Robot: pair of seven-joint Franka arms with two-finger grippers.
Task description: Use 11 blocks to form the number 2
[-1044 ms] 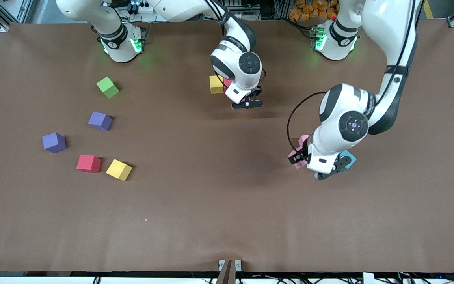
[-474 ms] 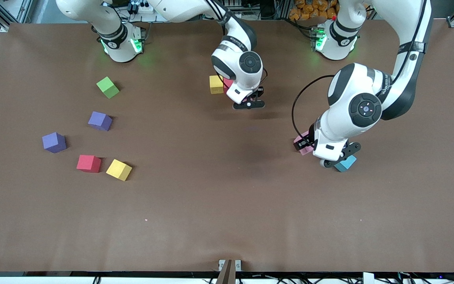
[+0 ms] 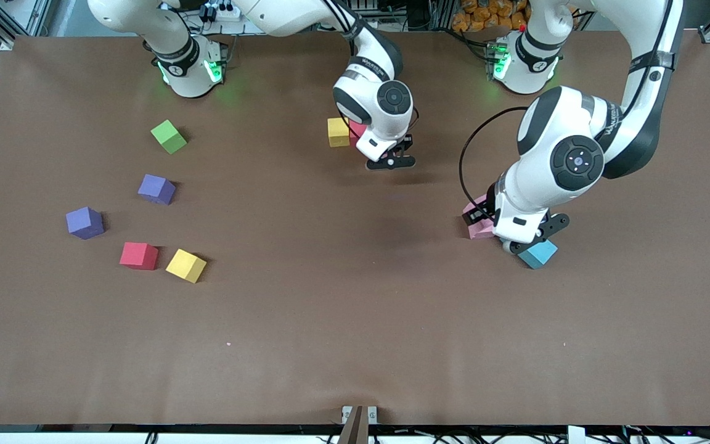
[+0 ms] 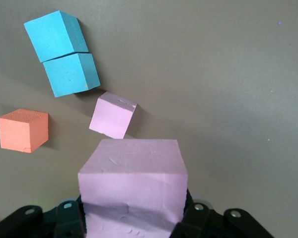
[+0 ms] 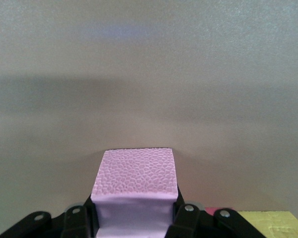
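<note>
In the right wrist view the pink cube's lower edge [image 5: 138, 150] rests on the tabletop, so it is now time for my right gripper to release the pink cube.
My left gripper [image 4: 134, 218] is shut on a pink cube [image 4: 133, 179], held over a loose cluster: another pink cube [image 4: 112, 115], two touching light blue cubes [image 4: 64, 54] and an orange cube [image 4: 23, 130]. In the front view the left gripper [image 3: 511, 239] is mostly hidden by its arm; pink [image 3: 477, 223] and one light blue cube [image 3: 538, 253] show beside it. My right gripper [image 5: 135, 218] is shut on a pink cube [image 5: 135, 178], low beside a red cube [image 3: 357, 129] that touches a yellow cube [image 3: 338, 132]. No digit 2 shows.
Toward the right arm's end lie two purple cubes [image 3: 156, 189] [image 3: 85, 222], a red cube [image 3: 139, 255], a yellow cube [image 3: 186, 265] and a green cube [image 3: 169, 136]. The arms' bases stand along the table's top edge [image 3: 355, 37].
My left arm has moved away from the front camera and toward its own end with the pink cube, uncovering the light blue cube. My right gripper has barely shifted.
</note>
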